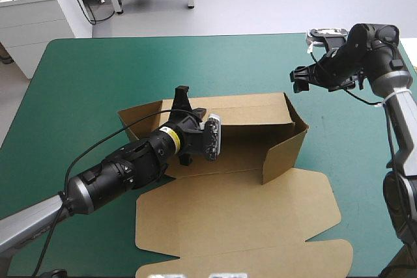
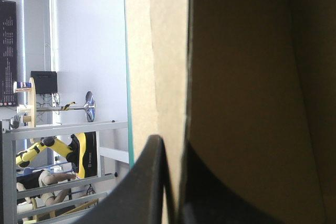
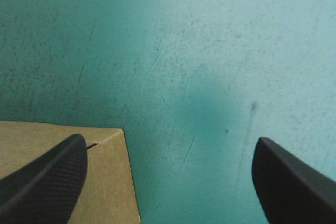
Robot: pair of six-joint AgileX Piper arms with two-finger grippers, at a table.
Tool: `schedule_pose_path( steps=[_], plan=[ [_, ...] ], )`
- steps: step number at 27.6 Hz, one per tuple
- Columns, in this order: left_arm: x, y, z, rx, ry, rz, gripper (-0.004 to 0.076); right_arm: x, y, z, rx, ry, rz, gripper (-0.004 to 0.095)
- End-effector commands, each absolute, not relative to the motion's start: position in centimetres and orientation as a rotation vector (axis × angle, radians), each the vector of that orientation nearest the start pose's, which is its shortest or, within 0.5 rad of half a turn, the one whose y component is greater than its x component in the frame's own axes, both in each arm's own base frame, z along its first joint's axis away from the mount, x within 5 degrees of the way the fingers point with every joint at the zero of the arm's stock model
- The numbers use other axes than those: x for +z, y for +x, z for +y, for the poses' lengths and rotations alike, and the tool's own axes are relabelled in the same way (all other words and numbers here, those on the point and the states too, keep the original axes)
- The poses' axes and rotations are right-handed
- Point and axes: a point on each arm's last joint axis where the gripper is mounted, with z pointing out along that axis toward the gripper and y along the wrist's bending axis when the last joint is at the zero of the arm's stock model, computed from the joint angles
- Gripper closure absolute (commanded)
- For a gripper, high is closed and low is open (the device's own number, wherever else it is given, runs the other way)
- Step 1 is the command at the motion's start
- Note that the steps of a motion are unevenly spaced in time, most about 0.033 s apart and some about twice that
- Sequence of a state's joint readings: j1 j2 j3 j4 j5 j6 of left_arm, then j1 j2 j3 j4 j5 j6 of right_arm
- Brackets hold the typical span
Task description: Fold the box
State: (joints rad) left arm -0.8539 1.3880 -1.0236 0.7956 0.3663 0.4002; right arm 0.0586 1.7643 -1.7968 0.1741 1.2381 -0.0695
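Next, my right gripper grabs the right side (image 1: 298, 111) of the box (image 1: 241, 216) to fold the box upright.
The brown box (image 1: 241, 216) lies mid-table with its long back wall (image 1: 247, 110) and right end wall (image 1: 287, 154) raised and its lid flat toward the near edge. My left gripper (image 1: 181, 96) is shut on the back wall's top edge near its left end. In the left wrist view the board (image 2: 236, 77) stands between the black fingers (image 2: 152, 182), which are all but closed. My right gripper (image 1: 301, 80) hovers open above the cover just beyond the box's far right corner. That corner (image 3: 107, 177) shows beside one of its fingers (image 3: 47, 182).
The teal-green cover (image 1: 98, 83) shows all around the box. A flap (image 1: 140, 115) stands raised at the box's left end. The table's far edge (image 1: 176, 37) runs behind both grippers, and the right edge is close to the right arm.
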Motion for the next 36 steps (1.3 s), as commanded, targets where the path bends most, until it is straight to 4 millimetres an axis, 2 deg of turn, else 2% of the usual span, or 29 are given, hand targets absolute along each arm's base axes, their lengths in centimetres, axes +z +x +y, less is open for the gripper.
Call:
schedule_pose_path(
  steps=[1,5,10,19,28,31,36],
  plan=[
    [31.5,21.7,-21.8,0.422,1.693,1.312,0.0732,38.1,36.2,3.6,0.266,-0.150,2.629,0.0137],
    [31.5,21.7,-21.8,0.422,1.693,1.312,0.0732,37.9,35.0,3.8,0.296,-0.158,2.613,0.0141],
    [31.5,21.7,-21.8,0.425,1.694,1.310,0.0732,36.6,33.4,3.6,0.280,-0.174,2.647,0.0143],
    [31.5,21.7,-21.8,0.425,1.694,1.310,0.0732,35.5,29.9,3.7,0.311,-0.200,2.529,0.0143],
    [31.5,21.7,-21.8,0.425,1.694,1.310,0.0732,33.4,25.5,4.1,0.347,-0.349,2.363,0.0145],
    [31.5,21.7,-21.8,0.425,1.694,1.310,0.0732,32.8,24.3,4.1,0.336,-0.400,2.360,0.0145],
    [31.5,21.7,-21.8,0.427,1.696,1.307,0.0732,32.4,23.5,4.5,0.400,-0.453,2.419,0.0168]
  ],
)
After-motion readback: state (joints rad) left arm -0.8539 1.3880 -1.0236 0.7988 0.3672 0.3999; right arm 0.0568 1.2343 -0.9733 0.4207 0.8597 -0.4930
